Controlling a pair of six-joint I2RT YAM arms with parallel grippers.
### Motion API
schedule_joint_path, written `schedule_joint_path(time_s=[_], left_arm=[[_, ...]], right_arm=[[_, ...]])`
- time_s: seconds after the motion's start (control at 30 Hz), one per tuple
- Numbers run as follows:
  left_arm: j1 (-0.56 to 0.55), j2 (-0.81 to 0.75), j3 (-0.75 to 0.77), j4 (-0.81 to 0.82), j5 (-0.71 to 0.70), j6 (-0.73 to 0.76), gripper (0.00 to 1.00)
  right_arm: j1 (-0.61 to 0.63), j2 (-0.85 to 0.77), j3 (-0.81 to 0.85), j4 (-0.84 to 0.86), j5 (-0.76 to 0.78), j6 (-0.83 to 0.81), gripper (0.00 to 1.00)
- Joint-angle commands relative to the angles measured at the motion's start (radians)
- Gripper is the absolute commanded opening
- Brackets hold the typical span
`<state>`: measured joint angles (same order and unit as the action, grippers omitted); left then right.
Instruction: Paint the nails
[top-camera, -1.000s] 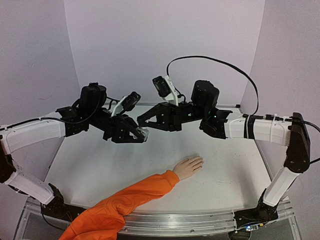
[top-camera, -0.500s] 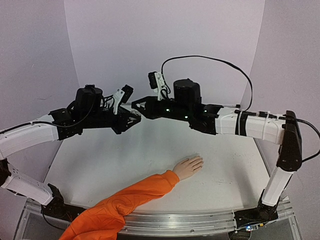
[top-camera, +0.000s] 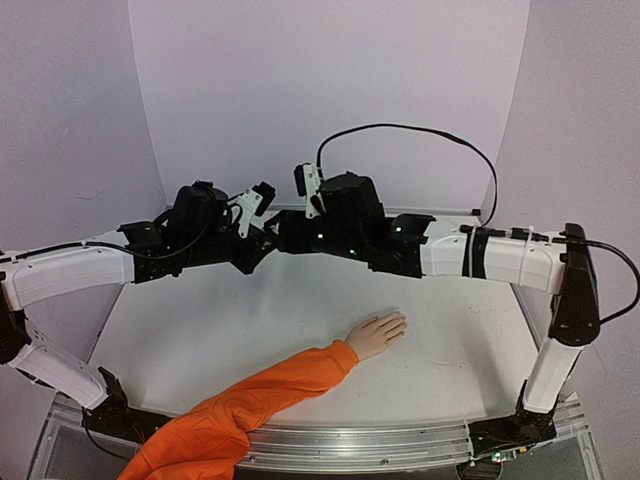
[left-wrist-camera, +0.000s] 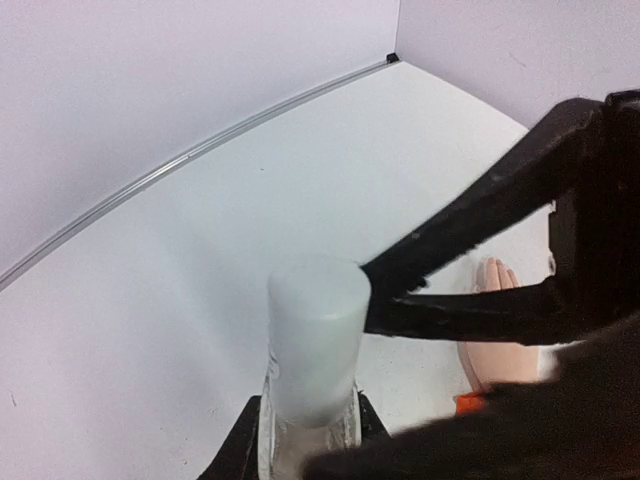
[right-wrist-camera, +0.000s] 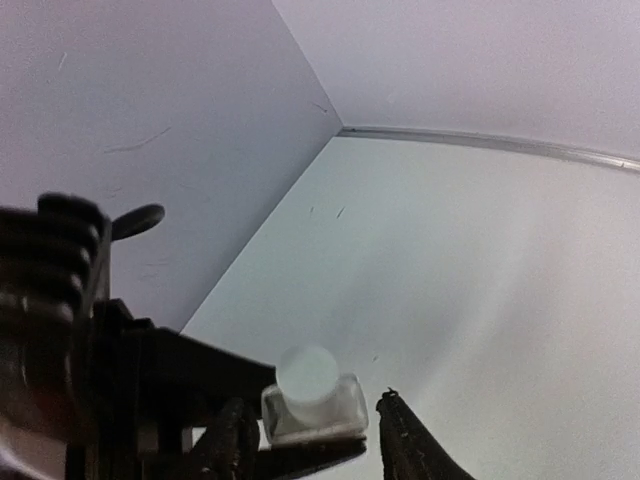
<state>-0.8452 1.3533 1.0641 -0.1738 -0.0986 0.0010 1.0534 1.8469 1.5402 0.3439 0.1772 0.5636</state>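
I should next take hold of the opposite sides of the white cap (right-wrist-camera: 308, 378) with my right gripper to twist the cap, while my left gripper keeps the bottle.
The mannequin hand (top-camera: 377, 333), pale peach with an orange sleeve (top-camera: 250, 400), lies palm down on the table. Its nails (top-camera: 400, 319) are skin-coloured and barely distinguishable. Its fingertips also show in the left wrist view (left-wrist-camera: 495, 270). My left gripper (top-camera: 260, 250) is shut on a small clear bottle with a white cap (left-wrist-camera: 318, 335) and holds it above the table's back left. My right gripper (top-camera: 277, 238) is open, with a black finger on each side of the bottle (right-wrist-camera: 312, 395) in the right wrist view. I cannot tell whether it touches the cap.
The white table (top-camera: 460, 340) is closed in by lilac walls at the back and both sides. A black cable (top-camera: 400, 130) loops above the right arm. The metal front rail (top-camera: 380, 440) runs along the near edge.
Both arms have swung together. The left gripper lifted the bottle up and back. The right gripper moved left and now has its open fingers round the bottle's cap.
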Motion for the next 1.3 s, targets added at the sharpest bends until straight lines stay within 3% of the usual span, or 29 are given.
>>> schedule_joint_path(time_s=[0.0, 0.1, 0.2, 0.37, 0.47, 0.6, 1.27], left_arm=[[0.026, -0.071, -0.016, 0.108, 0.034, -0.032, 0.0], [0.076, -0.078, -0.011, 0.052, 0.178, -0.051, 0.0], [0.144, -0.079, -0.006, 0.039, 0.487, -0.079, 0.0], [0.159, -0.051, 0.037, 0.053, 1.089, -0.064, 0.0], [0.146, -0.022, 0.058, 0.065, 1.293, -0.094, 0.0], [0.107, -0.019, 0.067, 0.068, 1.338, -0.094, 0.0], [0.083, 0.019, 0.091, 0.069, 1.365, -0.092, 0.0]], right_arm=[[-0.056, -0.161, -0.117, 0.063, -0.275, -0.103, 0.57], [-0.136, -0.244, -0.228, 0.14, -0.42, -0.133, 0.71], [-0.216, -0.305, -0.337, 0.25, -0.608, -0.138, 0.82], [-0.254, -0.322, -0.394, 0.426, -0.912, -0.122, 0.84], [-0.253, -0.297, -0.405, 0.606, -1.103, -0.026, 0.83], [-0.244, -0.261, -0.402, 0.761, -1.188, 0.063, 0.76], [-0.151, -0.16, -0.293, 0.815, -1.231, 0.088, 0.32]])
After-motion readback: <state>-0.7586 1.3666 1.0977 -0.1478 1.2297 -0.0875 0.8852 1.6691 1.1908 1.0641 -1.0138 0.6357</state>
